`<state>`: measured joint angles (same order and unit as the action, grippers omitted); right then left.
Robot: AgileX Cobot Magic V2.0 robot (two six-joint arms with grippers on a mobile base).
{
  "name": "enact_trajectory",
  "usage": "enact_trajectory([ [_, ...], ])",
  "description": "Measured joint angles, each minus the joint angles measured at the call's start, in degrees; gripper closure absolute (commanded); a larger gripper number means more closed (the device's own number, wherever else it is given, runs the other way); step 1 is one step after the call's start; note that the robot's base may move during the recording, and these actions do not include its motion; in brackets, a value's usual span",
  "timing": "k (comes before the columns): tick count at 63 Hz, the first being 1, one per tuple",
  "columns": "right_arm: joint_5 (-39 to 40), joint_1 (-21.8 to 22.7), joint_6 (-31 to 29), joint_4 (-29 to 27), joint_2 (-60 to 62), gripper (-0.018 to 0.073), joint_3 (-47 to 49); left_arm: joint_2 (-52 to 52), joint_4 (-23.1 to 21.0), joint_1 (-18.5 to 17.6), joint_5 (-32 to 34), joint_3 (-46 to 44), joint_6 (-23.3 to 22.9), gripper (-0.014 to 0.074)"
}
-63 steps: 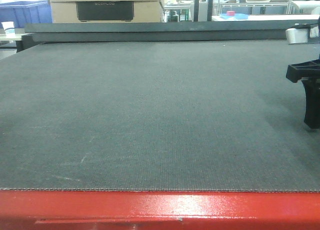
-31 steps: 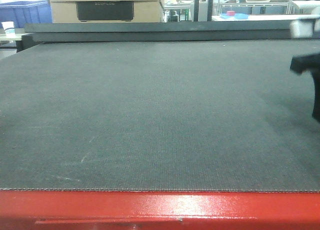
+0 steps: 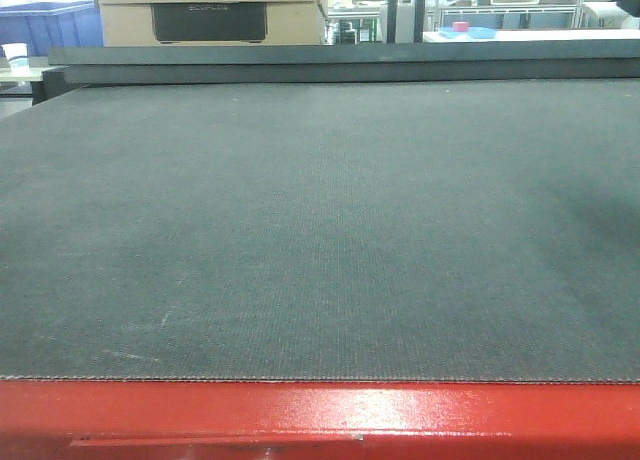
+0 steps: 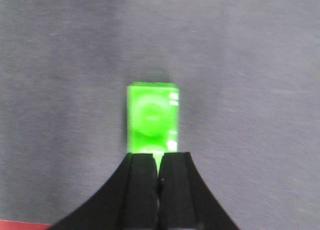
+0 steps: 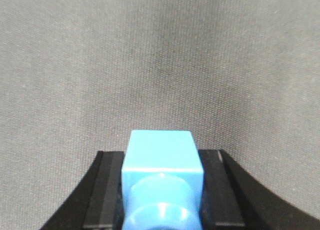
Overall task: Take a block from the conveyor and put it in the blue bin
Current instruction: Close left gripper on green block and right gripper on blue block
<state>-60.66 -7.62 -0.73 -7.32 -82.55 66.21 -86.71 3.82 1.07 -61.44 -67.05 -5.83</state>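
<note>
My left gripper is going to grab the green block by its two long sides next, so that it can put the block in the blue bin.
The light-blue block (image 5: 161, 162) sits between the black fingers of my right gripper (image 5: 161, 154), which is shut on it above the grey belt. The conveyor shows in the front view as a wide dark grey belt (image 3: 320, 230) on a red frame (image 3: 320, 415); only the tip of my right gripper appears in that view, at the top right corner. In the left wrist view my left gripper (image 4: 158, 157) has its jaws pressed together. A bright green block (image 4: 152, 117) lies just beyond its tips, over the belt. A blue bin (image 3: 45, 25) stands far back on the left.
Behind the belt stand a cardboard box with a dark panel (image 3: 210, 10), a paper cup (image 3: 16, 56) on a side table at the left, and workbenches with small items (image 3: 470, 28) at the back right.
The right gripper, seen at the right edge of the front view one second ago, has moved up, almost out of that view at the top right. The belt looks unchanged.
</note>
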Motion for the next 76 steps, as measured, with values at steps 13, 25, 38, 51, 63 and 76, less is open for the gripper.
enact_trajectory([
  [13,1.9,0.0,0.0,0.0,0.0,0.0721,-0.5,-0.5,-1.5,0.8,0.7,0.1,2.3,0.0192],
  [25,2.3,0.0,0.1,0.0,0.0,0.0721,-0.5,-3.1,-2.2,0.8,1.9,1.1,2.9,0.0194],
  [38,2.3,0.0,0.1,-0.1,0.0,0.0721,-0.5,-7.3,-2.2,0.8,2.4,1.1,3.4,0.0194],
  [51,2.4,0.0,0.1,-0.1,0.0,0.0721,-0.5,-10.8,-2.2,0.8,4.0,1.2,3.9,0.0194],
  [63,2.6,0.0,0.0,-0.1,0.0,0.0721,-0.5,-11.5,-2.2,0.8,5.1,2.5,4.0,0.0195],
  [76,2.6,0.0,0.0,-0.1,0.0,0.0721,-0.5,-11.6,-2.2,0.8,5.4,3.4,4.1,0.0195],
])
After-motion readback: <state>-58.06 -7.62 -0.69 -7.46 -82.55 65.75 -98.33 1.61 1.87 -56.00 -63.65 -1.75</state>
